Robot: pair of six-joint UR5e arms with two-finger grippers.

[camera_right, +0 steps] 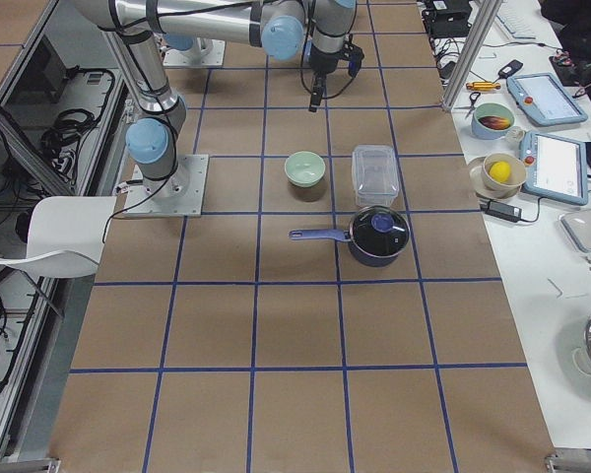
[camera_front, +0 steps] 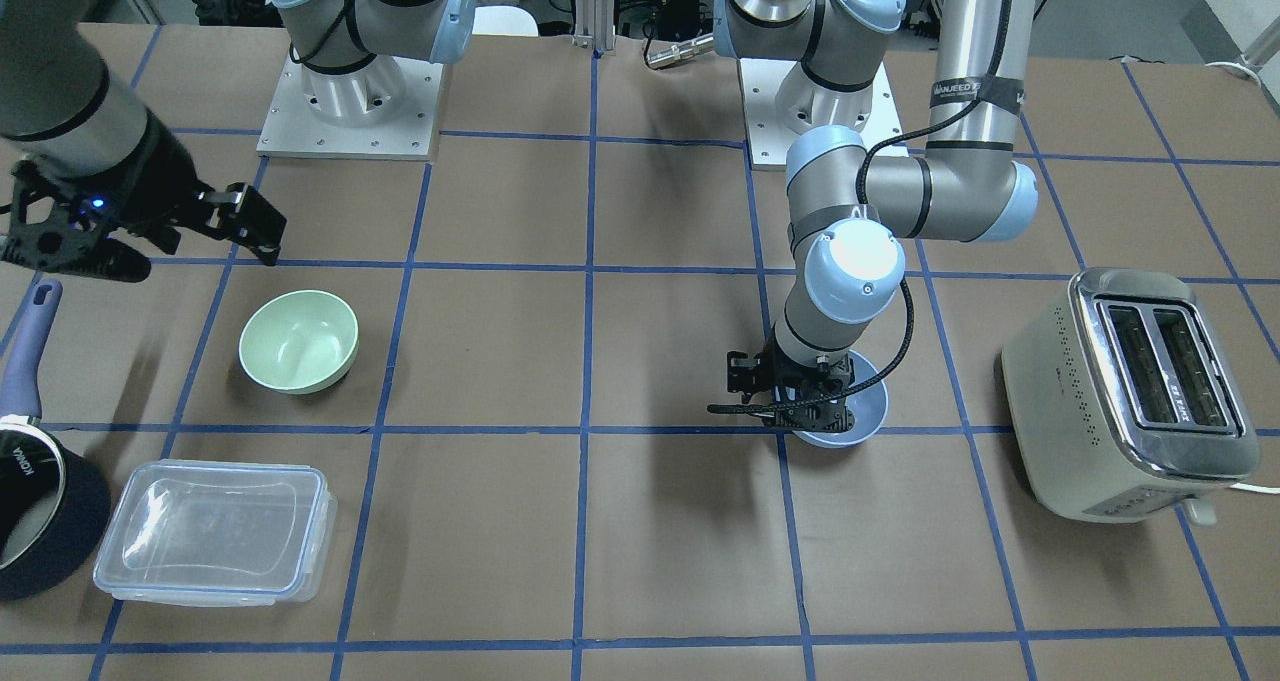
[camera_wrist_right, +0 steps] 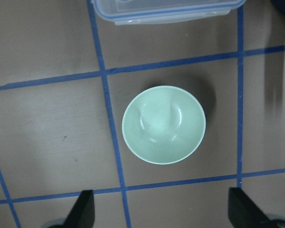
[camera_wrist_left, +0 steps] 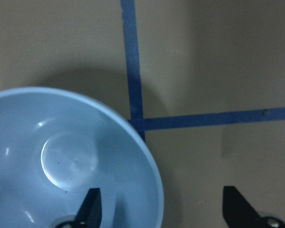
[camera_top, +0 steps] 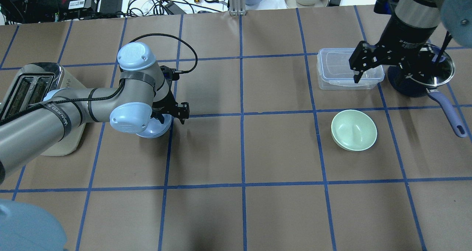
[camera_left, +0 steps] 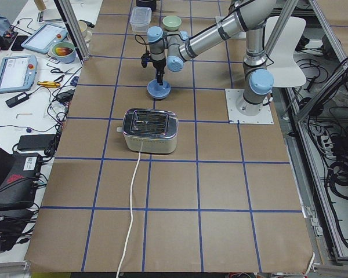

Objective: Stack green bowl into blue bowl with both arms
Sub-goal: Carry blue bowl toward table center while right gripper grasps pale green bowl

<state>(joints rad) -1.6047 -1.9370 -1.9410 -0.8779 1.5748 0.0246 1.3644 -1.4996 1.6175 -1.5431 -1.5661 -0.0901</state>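
My right gripper is to hold the green bowl's rim [camera_front: 299,295] next, so that it can stack the green bowl into the blue bowl [camera_front: 862,413].
The pale blue bowl [camera_front: 862,413] stands upright on the table next to the toaster. My left gripper [camera_wrist_left: 164,211] is open and low over it. It straddles the bowl's near rim: one fingertip [camera_wrist_left: 90,209] is inside the bowl [camera_wrist_left: 61,161], the other is outside. The mint-green bowl [camera_front: 298,341] stands upright and empty on the other side of the table [camera_top: 354,130]. My right gripper [camera_wrist_right: 161,213] is open and empty. It hovers well above the table, over the green bowl [camera_wrist_right: 164,124].
A cream toaster [camera_front: 1130,391] stands beside the blue bowl, on the side away from the green bowl. A clear lidded container [camera_front: 215,531] and a dark saucepan with a purple handle [camera_front: 40,501] lie close to the green bowl. Brown table with blue tape grid [camera_front: 600,521].
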